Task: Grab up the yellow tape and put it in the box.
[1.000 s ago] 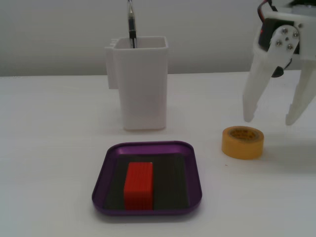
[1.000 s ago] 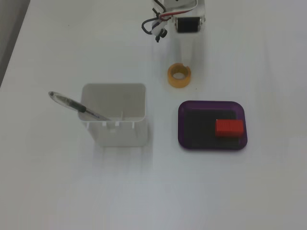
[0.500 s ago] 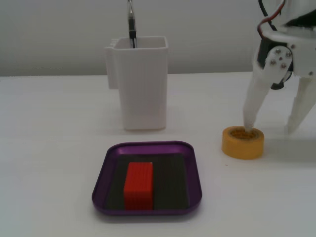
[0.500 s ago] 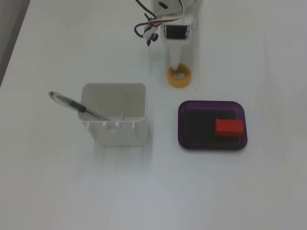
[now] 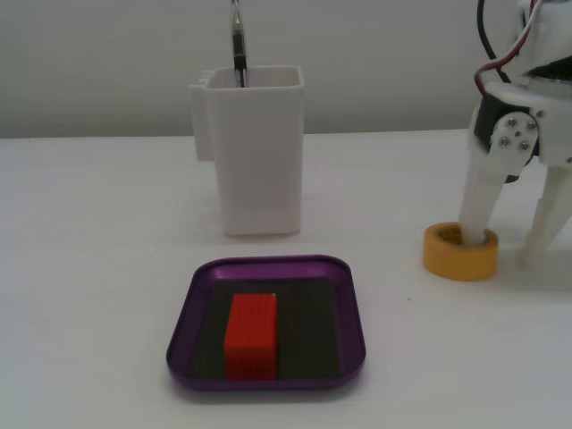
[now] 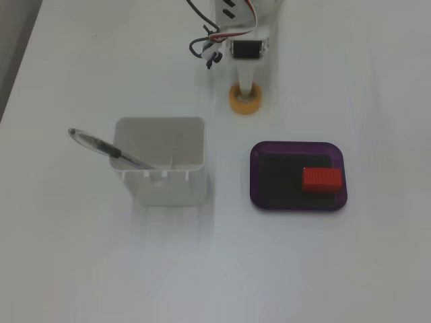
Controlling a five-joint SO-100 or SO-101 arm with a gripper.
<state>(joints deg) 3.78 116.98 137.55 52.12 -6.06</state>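
The yellow tape needs to go in the purple box. My gripper will next pick up the tape by its ring side (image 5: pixel 489 256).
The yellow tape (image 5: pixel 460 254) lies flat on the white table, right of the box in a fixed view, and above it in the other fixed view (image 6: pixel 244 101). My gripper (image 5: pixel 500 250) is open and straddles the tape's wall. One white finger (image 5: pixel 476 210) stands inside the hollow core. The other finger (image 5: pixel 545 223) is outside the roll, a little apart from it. In the view from above, the gripper (image 6: pixel 246 82) comes down from the top edge. The box (image 5: pixel 183 335) is a purple tray with a dark floor, also seen from above (image 6: pixel 256 192).
A red block (image 5: pixel 250 335) lies in the purple tray (image 6: pixel 322 179). A tall white container (image 5: pixel 255 161) with a pen (image 5: pixel 238 45) in it stands behind the tray; from above, the container (image 6: pixel 161 161) is left of the tray.
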